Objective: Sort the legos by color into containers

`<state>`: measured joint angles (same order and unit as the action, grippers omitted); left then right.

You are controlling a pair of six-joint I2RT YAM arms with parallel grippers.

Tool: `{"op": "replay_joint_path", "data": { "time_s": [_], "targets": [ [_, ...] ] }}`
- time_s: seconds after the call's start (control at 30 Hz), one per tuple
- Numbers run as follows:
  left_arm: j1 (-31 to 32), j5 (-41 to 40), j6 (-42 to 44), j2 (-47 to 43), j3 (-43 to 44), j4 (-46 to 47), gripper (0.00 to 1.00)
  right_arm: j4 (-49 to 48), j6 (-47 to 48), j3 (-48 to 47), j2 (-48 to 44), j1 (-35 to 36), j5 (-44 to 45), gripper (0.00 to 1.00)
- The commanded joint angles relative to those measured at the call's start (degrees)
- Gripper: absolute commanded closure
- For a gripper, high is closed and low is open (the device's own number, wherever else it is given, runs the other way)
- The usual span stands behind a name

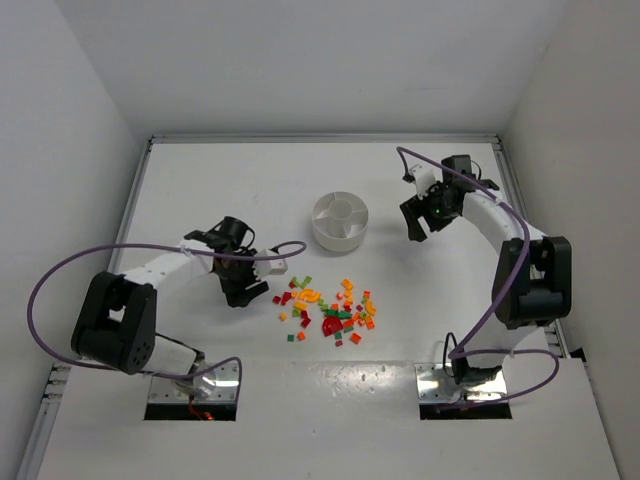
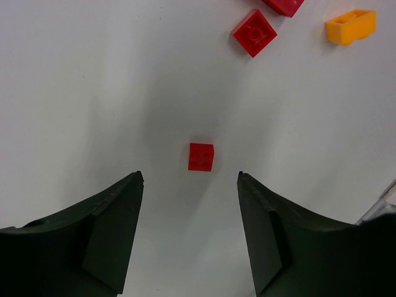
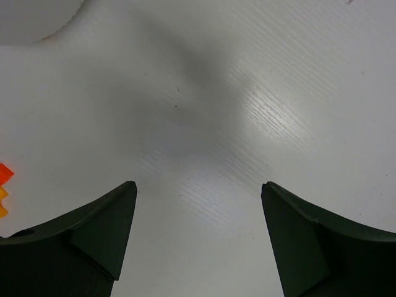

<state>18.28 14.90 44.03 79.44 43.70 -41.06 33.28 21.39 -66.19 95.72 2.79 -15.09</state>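
I will next use my left gripper to grab the small red brick by its opposite sides, so the brick's bottom stays free to enter a container.
The legos point(image 1: 330, 308) lie in a loose pile of red, orange, yellow and green bricks in front of the white dish point(image 1: 340, 221). My left gripper point(image 1: 240, 293) is open just left of the pile. In the left wrist view my left gripper point(image 2: 190, 177) hangs above a small red brick point(image 2: 201, 156) that lies just ahead of the open jaws; another red brick point(image 2: 254, 32) and an orange brick point(image 2: 351, 26) lie farther on. My right gripper point(image 1: 413, 230) is open and empty to the right of the dish; in its wrist view the right gripper point(image 3: 198, 184) is over bare table.
The dish's rim point(image 3: 31, 21) shows at the top left of the right wrist view, and orange bricks point(image 3: 5, 174) at its left edge. White walls enclose the table on three sides. Purple cables loop from both arms.
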Motion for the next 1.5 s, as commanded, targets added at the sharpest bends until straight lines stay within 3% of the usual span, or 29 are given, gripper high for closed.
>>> {"op": "replay_joint_path", "data": {
  "time_s": [0.0,0.23,0.67,0.8,1.0,1.1,1.2,1.47],
  "targets": [
    [0.61,-0.12,2.11,1.76,-0.20,2.12,0.32,-1.20,0.85,-0.52,0.08,0.29,0.41,0.18],
    [1.14,-1.35,2.11,4.05,-0.20,4.06,0.32,-1.72,0.85,-0.52,0.08,0.29,1.46,0.18],
    [3.34,-3.03,2.11,4.58,-5.29,8.36,0.50,-2.25,0.85,0.01,0.60,0.29,3.57,0.18],
    [3.87,-4.25,1.58,4.06,-6.61,10.29,0.59,-2.25,0.85,0.01,0.61,0.29,3.58,0.18],
    [4.39,-4.79,0.45,3.53,-7.14,10.82,0.82,-2.25,0.85,0.01,0.61,0.29,4.11,0.18],
    [4.39,-3.22,-0.69,1.87,-3.20,8.46,0.91,-2.78,0.85,0.01,0.61,0.29,3.49,0.18],
    [3.87,2.04,-4.90,1.24,7.32,7.14,0.96,-2.78,0.85,0.01,0.00,0.29,1.57,0.18],
    [3.87,14.18,-21.50,8.96,30.72,5.47,0.96,-2.25,-0.20,1.07,-2.29,0.29,-2.13,0.18]
  ]
}}
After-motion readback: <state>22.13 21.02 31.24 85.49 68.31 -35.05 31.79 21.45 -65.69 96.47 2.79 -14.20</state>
